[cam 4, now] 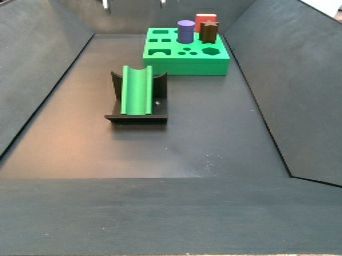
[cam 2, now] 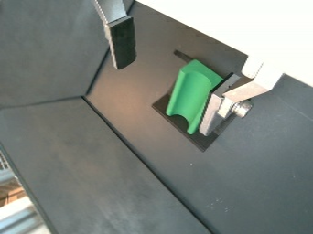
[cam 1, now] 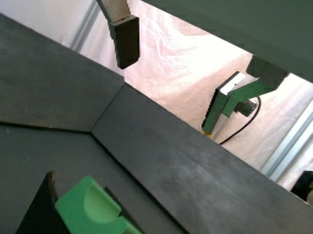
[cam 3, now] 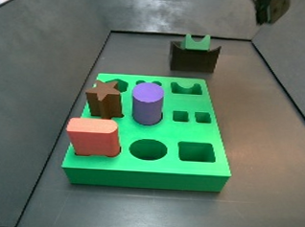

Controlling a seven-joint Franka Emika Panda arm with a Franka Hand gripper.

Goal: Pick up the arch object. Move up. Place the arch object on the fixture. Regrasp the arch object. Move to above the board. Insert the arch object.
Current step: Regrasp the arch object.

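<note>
The gripper grabs the arch object by its notched end (cam 3: pixel 198 42) next, as it rests on the fixture (cam 3: pixel 193 59), to insert it into the board.
The arch object (cam 4: pixel 134 88) is a green block lying along the dip of the dark fixture (cam 4: pixel 135 119), notch side up. In a side view it shows as a green piece (cam 3: pixel 195 41) on top of the fixture (cam 3: pixel 193 59) behind the board (cam 3: pixel 146 168). My gripper (cam 3: pixel 267 8) hangs high, above and to the right of the fixture. It is open, with nothing between its fingers. In a wrist view the arch object (cam 2: pixel 192 91) lies on the fixture below, next to one silver finger (cam 2: pixel 230 99). The gripper (cam 2: pixel 167 96) does not touch it.
On the board stand a brown star peg (cam 3: pixel 104 99), a purple cylinder (cam 3: pixel 146 104) and a red block (cam 3: pixel 93 137); several cut-out holes are open. Sloping dark walls (cam 4: pixel 40 100) ring the floor. A white cloth (cam 1: pixel 184 64) hangs beyond the wall.
</note>
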